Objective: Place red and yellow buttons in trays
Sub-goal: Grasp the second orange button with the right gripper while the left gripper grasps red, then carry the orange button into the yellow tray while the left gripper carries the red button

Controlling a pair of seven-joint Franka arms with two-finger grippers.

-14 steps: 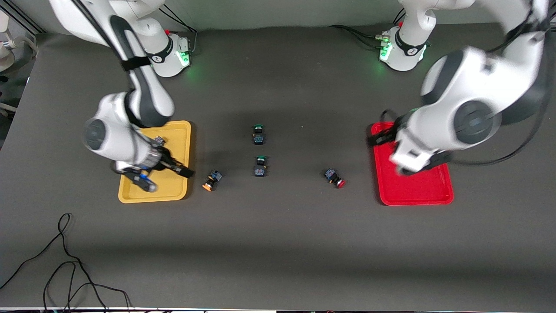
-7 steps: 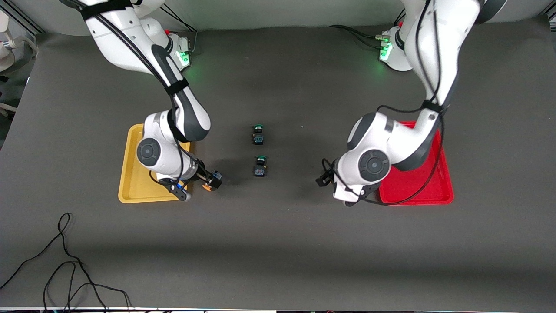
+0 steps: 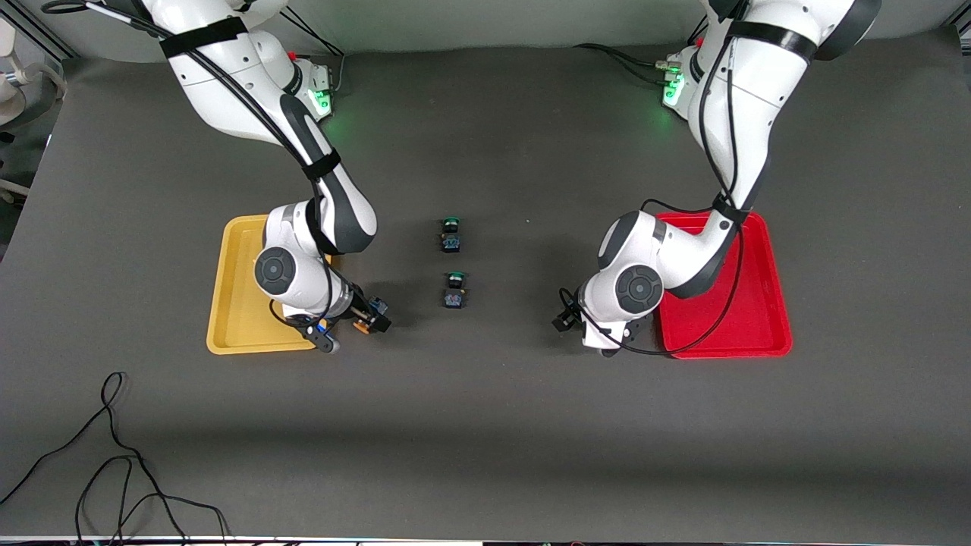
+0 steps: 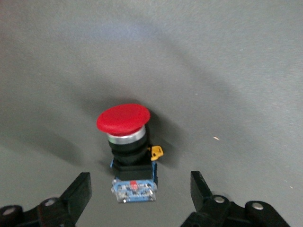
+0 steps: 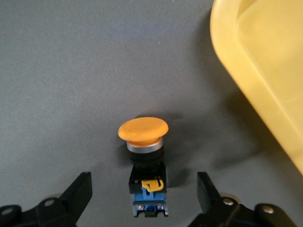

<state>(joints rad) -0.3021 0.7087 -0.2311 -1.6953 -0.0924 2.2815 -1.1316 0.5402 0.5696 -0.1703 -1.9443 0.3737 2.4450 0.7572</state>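
My right gripper should now close on the blue base of the orange-capped button, because the gripper's fingers are on both sides of the blue base.
An orange-yellow-capped button (image 5: 143,161) lies on its side on the table next to the yellow tray (image 3: 235,303), which also shows in the right wrist view (image 5: 270,71). My right gripper (image 5: 143,194) is low and open, one finger on each side of this button's blue base; both also show in the front view, the gripper (image 3: 356,331) and the button (image 3: 366,323). A red-capped button (image 4: 127,146) lies beside the red tray (image 3: 751,303). My left gripper (image 4: 140,191) is open astride its base. In the front view the left wrist (image 3: 607,318) hides it. The other two buttons are in plain view.
Two green-capped buttons (image 3: 451,235) (image 3: 454,291) lie on their sides mid-table between the two arms. A loose black cable (image 3: 114,455) lies near the front camera at the right arm's end of the table.
Both arms have swung from over their trays to the buttons on the table beside them. In the last half second each gripper settled a little closer around its button.
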